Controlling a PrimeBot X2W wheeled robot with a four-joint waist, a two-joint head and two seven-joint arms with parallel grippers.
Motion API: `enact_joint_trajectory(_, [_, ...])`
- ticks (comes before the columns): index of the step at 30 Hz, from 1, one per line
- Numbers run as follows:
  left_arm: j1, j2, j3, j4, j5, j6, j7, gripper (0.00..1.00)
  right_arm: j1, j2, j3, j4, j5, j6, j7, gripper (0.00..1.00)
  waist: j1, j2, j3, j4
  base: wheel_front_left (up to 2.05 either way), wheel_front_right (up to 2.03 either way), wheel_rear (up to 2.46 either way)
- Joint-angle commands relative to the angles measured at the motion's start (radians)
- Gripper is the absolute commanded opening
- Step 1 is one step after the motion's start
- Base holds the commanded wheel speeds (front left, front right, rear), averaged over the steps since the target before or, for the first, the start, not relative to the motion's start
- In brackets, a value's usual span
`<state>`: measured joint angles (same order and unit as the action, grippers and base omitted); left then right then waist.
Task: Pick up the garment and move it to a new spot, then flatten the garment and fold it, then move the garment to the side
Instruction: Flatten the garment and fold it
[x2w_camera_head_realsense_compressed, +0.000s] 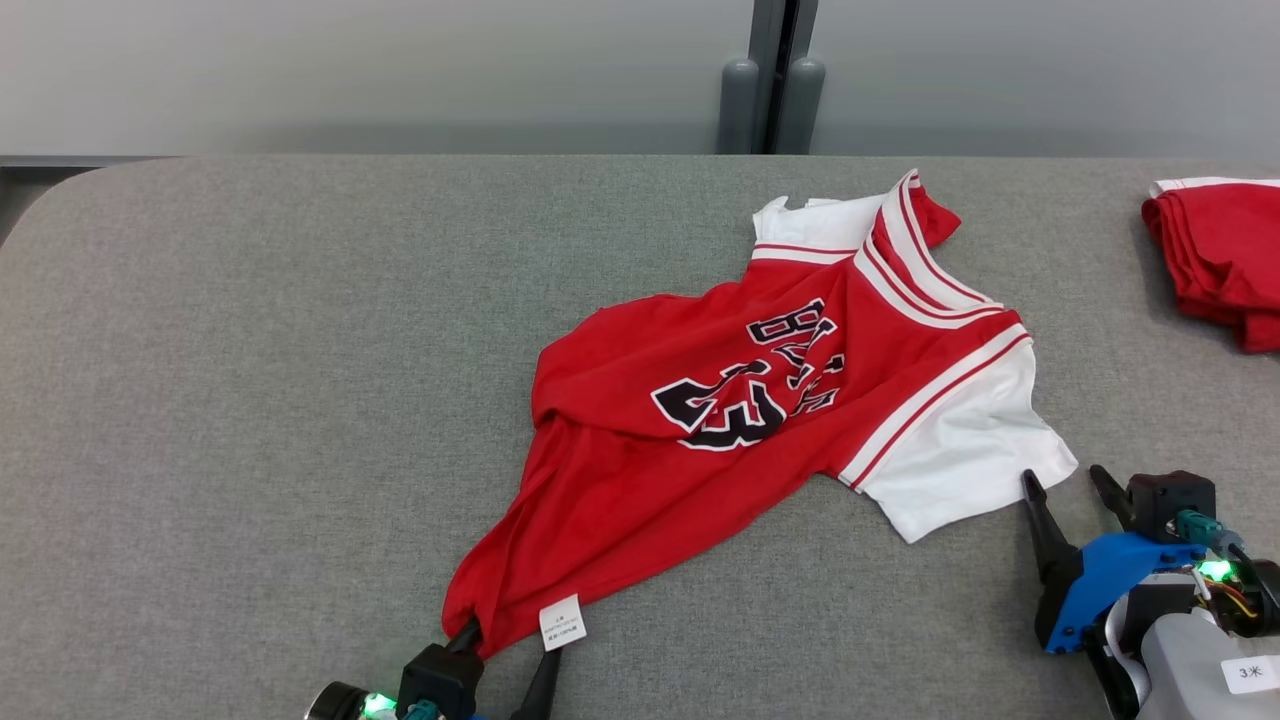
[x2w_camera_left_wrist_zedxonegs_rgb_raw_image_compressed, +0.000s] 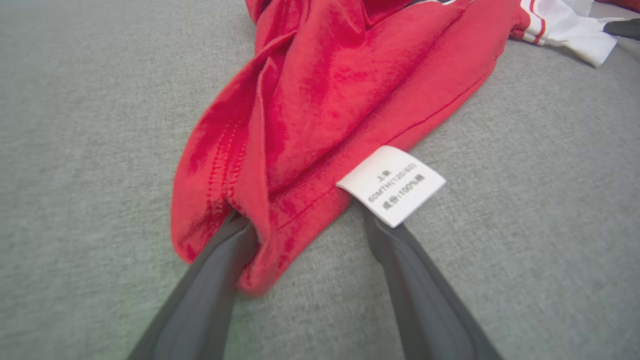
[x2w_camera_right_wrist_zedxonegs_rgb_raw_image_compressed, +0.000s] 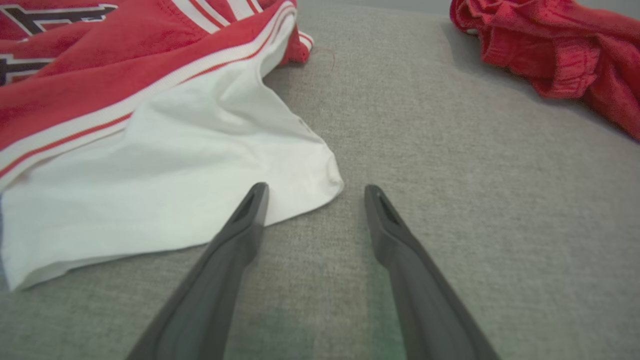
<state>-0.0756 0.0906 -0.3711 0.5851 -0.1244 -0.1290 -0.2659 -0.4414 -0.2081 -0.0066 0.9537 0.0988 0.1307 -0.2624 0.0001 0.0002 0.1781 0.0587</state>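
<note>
The left gripper grabs the red hem corner (x2w_camera_left_wrist_zedxonegs_rgb_raw_image_compressed: 260, 255) next, since a raised fold (x2w_camera_left_wrist_zedxonegs_rgb_raw_image_compressed: 261, 147) stands up at the jersey's near edge while the rest lies slack.
The garment (x2w_camera_head_realsense_compressed: 700, 420) is a red jersey with white sleeves and black lettering, spread crumpled on the grey table (x2w_camera_head_realsense_compressed: 250, 350). My left gripper (x2w_camera_head_realsense_compressed: 510, 640) is at the jersey's near hem corner, beside the white label (x2w_camera_head_realsense_compressed: 562, 622). In the left wrist view, the left gripper (x2w_camera_left_wrist_zedxonegs_rgb_raw_image_compressed: 302, 217) stands open with the red hem (x2w_camera_left_wrist_zedxonegs_rgb_raw_image_compressed: 340, 90) bunched between its fingers; one fingertip is under the cloth, the other under the label (x2w_camera_left_wrist_zedxonegs_rgb_raw_image_compressed: 392, 184). My right gripper (x2w_camera_head_realsense_compressed: 1062, 476) is open at the white sleeve's corner. In the right wrist view, the sleeve (x2w_camera_right_wrist_zedxonegs_rgb_raw_image_compressed: 175, 165) lies against the left finger of the right gripper (x2w_camera_right_wrist_zedxonegs_rgb_raw_image_compressed: 316, 189).
A second red garment (x2w_camera_head_realsense_compressed: 1225, 250) lies bunched at the table's far right edge, also seen as a red heap (x2w_camera_right_wrist_zedxonegs_rgb_raw_image_compressed: 550, 55) in the right wrist view. A grey wall with a dark post (x2w_camera_head_realsense_compressed: 772, 90) stands behind the table.
</note>
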Motion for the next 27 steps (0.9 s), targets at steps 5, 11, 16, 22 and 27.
enact_joint_trajectory(5, [-0.034, 0.007, -0.028, 0.0, -0.028, -0.002, 0.003, 1.0, -0.044, -0.009, 0.024, 0.058, 0.026, 0.0, -0.003, 1.0, -0.0001, -0.0002, 0.014, 0.012, 0.0, 0.0, 0.0])
enact_joint_trajectory(11, [-0.05, 0.007, -0.051, -0.011, -0.061, -0.002, 0.003, 1.0, -0.078, -0.01, 0.064, 0.103, 0.056, 0.0, -0.001, 1.0, -0.0001, -0.0002, 0.028, 0.02, 0.0, 0.0, 0.0])
enact_joint_trajectory(16, [-0.063, 0.004, -0.079, -0.013, -0.101, -0.002, 0.003, 0.44, -0.101, -0.006, 0.1, 0.132, 0.094, 0.0, 0.0, 0.0, -0.0001, -0.0002, 0.038, 0.027, 0.0, 0.0, 0.0])
enact_joint_trajectory(22, [-0.077, 0.015, -0.104, -0.019, -0.133, -0.002, 0.002, 0.0, -0.081, -0.02, 0.109, 0.068, 0.142, 0.0, -0.001, 0.0, -0.0001, -0.0002, 0.033, 0.028, 0.0, 0.0, 0.0])
enact_joint_trajectory(27, [-0.049, 0.022, -0.109, -0.045, -0.171, -0.002, 0.002, 0.0, -0.008, -0.016, 0.096, -0.041, 0.185, 0.0, -0.002, 0.0, -0.0001, -0.0002, 0.005, 0.017, 0.0, 0.0, 0.0])
